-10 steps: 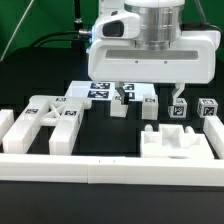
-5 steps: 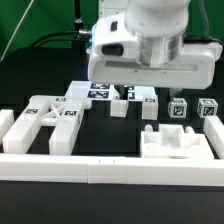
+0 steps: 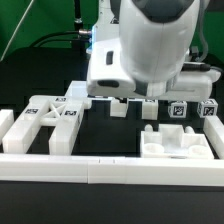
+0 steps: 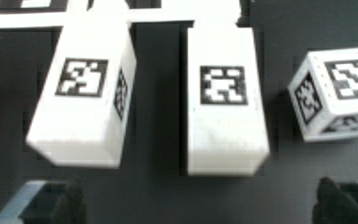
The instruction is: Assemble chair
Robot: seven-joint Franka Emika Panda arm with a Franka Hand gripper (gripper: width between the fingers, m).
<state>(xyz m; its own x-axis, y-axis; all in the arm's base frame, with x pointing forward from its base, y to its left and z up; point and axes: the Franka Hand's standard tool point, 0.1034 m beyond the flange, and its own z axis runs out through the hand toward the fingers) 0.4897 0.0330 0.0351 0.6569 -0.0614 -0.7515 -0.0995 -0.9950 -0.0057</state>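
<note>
I need to lower my gripper before it closes on the block. My fingers are high above and short of the middle long block's near end (image 4: 227, 155), so they would miss if I closed now.
The chair lies in loose white tagged pieces. A cut-out frame (image 3: 50, 122) rests on the exterior view's left, and a notched piece (image 3: 176, 145) sits at the front right. Two small tagged cubes (image 3: 179, 109) stand at the right. My gripper (image 3: 127, 99) hangs open over a short block (image 3: 120, 109), touching nothing. The wrist view shows two long tagged blocks (image 4: 82, 95) (image 4: 224, 100) side by side and a cube (image 4: 345, 93) beside them. The dark fingertips (image 4: 44, 204) stand wide apart with only black table between them, so the gripper (image 4: 194, 206) is empty.
A long white border rail (image 3: 110, 166) runs along the front edge. The marker board (image 3: 82, 92) lies flat behind the pieces, largely hidden by the arm. A white block (image 3: 6, 126) sits at the far left and another (image 3: 214, 128) at the far right.
The arm has swung over and now fills more of the exterior view, covering the marker board and the blocks behind. The jaws have stayed open and empty.
</note>
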